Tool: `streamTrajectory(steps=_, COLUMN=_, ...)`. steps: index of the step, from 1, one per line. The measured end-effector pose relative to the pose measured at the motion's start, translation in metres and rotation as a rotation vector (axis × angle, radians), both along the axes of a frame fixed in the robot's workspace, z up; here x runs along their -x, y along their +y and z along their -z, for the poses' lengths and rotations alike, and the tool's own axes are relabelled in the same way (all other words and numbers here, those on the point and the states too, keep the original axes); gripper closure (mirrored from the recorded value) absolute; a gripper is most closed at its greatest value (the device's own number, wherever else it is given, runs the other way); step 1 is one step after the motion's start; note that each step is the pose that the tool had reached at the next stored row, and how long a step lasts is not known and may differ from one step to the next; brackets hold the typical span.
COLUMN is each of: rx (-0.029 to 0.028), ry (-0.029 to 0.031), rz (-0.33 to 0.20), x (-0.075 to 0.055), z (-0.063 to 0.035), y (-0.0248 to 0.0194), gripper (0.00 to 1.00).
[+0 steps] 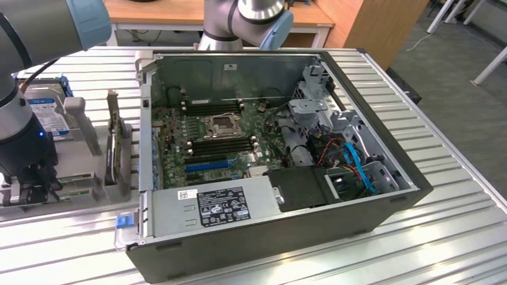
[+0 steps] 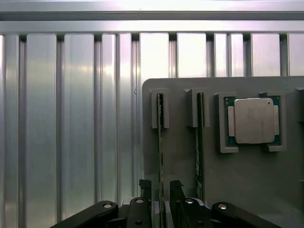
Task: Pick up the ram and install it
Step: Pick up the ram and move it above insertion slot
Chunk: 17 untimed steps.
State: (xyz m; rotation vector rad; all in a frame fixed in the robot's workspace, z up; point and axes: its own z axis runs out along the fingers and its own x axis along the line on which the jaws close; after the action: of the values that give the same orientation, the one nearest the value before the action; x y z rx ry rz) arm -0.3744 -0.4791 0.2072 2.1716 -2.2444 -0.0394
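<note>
My gripper grabs the ram by its bare middle part (image 2: 161, 203) next, where the fingers fit, since the holder's slotted post wraps the end of the ram (image 2: 160, 142).
The ram (image 2: 160, 142) is a thin green stick standing on edge in a slot of the grey parts holder (image 2: 180, 156). A second stick like it (image 2: 200, 152) stands in the neighbouring slot. My gripper (image 2: 160, 190) is open, and its dark fingertips (image 2: 145, 190) sit on either side of the first stick's edge without pinching it. In the exterior view, my gripper (image 1: 32, 187) hangs low over the grey holder (image 1: 79, 178) at the exterior view's left, beside the open computer case (image 1: 269, 148). The motherboard's long black memory slots (image 1: 225, 145) lie beside the processor socket (image 1: 219, 124).
A square silver processor chip (image 2: 254, 121) rests in a recess of the holder near the sticks. A silver hard drive (image 1: 44, 113) with a blue-white label stands behind my arm. The case walls, power supply (image 1: 214, 208) and cables (image 1: 352, 163) crowd the case. The ribbed metal table (image 1: 443, 178) surrounds everything.
</note>
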Motion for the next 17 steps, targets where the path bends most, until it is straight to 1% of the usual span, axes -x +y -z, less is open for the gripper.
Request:
streamTrajectory(steps=14, rx=0.0001, ry=0.0001, rz=0.000, x=-0.0038, z=0.0000, y=0.0000, gripper=0.71)
streamTrajectory(steps=17, rx=0.0001, ry=0.0000, rz=0.000, x=-0.0038, z=0.0021, y=0.0000, gripper=0.71)
